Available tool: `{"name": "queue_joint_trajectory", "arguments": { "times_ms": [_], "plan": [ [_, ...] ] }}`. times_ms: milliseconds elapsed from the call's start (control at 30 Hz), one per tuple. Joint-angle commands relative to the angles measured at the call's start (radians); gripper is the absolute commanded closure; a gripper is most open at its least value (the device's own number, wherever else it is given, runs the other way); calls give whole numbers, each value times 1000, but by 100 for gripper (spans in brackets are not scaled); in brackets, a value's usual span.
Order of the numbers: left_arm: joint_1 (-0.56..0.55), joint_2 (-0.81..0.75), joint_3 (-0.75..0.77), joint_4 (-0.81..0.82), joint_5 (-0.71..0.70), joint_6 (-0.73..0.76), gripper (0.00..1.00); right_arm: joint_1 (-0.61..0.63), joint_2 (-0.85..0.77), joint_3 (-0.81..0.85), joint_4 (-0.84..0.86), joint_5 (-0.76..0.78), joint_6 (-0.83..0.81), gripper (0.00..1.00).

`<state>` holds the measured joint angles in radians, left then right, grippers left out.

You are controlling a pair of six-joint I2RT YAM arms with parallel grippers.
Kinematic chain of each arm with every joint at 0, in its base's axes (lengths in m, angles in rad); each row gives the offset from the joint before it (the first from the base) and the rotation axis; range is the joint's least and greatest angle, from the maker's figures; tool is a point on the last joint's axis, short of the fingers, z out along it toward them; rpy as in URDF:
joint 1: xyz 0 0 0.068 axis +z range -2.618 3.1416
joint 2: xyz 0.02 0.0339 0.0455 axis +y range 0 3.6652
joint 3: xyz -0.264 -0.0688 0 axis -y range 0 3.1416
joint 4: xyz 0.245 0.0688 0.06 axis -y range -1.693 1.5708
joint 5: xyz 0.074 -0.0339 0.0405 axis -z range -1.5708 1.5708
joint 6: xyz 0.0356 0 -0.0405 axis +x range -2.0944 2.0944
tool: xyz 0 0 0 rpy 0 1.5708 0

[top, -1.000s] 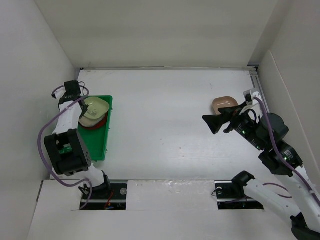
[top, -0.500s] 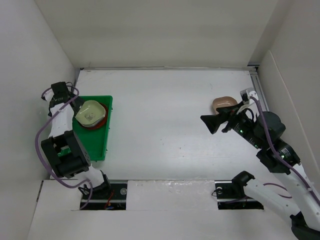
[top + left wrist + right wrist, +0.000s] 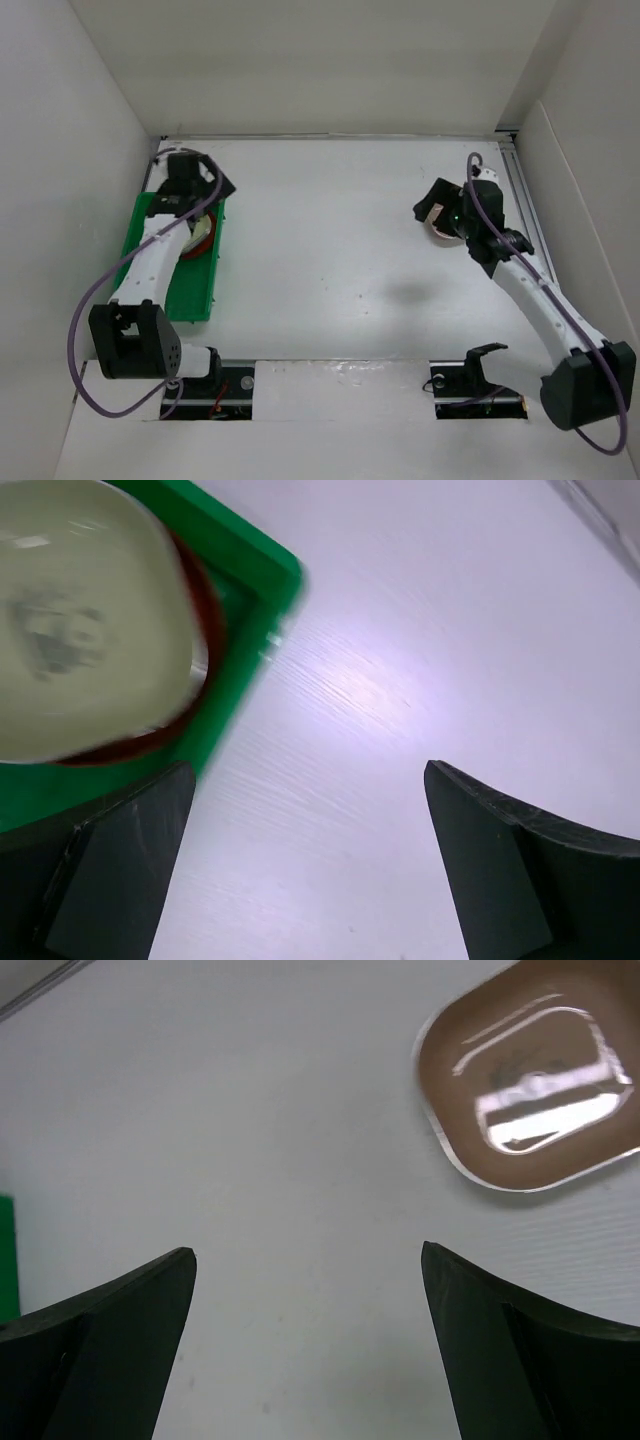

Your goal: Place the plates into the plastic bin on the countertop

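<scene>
I should grab the tan-pink plate [image 3: 436,224] with my right gripper by its rim farthest from the bin, so its bin-facing rim is free to hand to my left gripper.
The green plastic bin [image 3: 192,285] [image 3: 256,588] lies at the left of the white countertop [image 3: 330,250]. A pale green plate [image 3: 85,630] rests in it on a round red-brown plate [image 3: 205,630] [image 3: 203,240]; in the top view my left arm hides most of that stack. My left gripper [image 3: 210,186] [image 3: 305,780] hangs open and empty over bare countertop just past the bin's far right corner. A tan-pink plate [image 3: 530,1080] [image 3: 436,224] lies on the right of the countertop. Just above it my right gripper [image 3: 434,204] [image 3: 308,1255] is open and empty, the plate lying beyond its right finger.
White walls close in the countertop at the left, back and right. A metal rail [image 3: 525,210] runs along the right edge. Both arm bases sit at the near edge.
My left gripper opened, left the pale green plate on the stack in the bin and swung to the bin's far right corner. My right arm stretched out and moved over the tan-pink plate.
</scene>
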<state>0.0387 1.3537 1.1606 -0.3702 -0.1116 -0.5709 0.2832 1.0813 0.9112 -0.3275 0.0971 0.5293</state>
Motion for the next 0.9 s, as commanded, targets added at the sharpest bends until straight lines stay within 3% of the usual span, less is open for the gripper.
{"name": "queue_joint_trajectory", "arguments": {
  "times_ms": [0,33,133,267,567,667,733,800,867],
  "plan": [
    [-218,-33,-10,-4,-84,-13,0,-159,49,-44,155,-31,107,0],
    [-315,-33,-10,-21,-105,-14,0,-180,80,-44,169,-31,136,0],
    [-434,-2,-24,-10,-154,-40,0,-251,159,-44,182,105,155,0],
    [-592,67,-41,17,-192,-66,0,-363,299,-5,182,102,155,0],
    [-662,116,-41,57,-191,-75,0,-435,537,84,183,38,133,6],
    [-662,116,-41,57,-191,-75,0,-435,597,100,183,38,124,13],
    [-662,107,-41,57,-191,-75,0,-444,647,135,183,38,114,32],
    [-662,107,-41,57,-200,-75,0,-444,683,165,183,-17,101,44],
    [-662,128,-26,57,-200,-75,0,-444,735,193,183,-49,89,65]
  ]
}}
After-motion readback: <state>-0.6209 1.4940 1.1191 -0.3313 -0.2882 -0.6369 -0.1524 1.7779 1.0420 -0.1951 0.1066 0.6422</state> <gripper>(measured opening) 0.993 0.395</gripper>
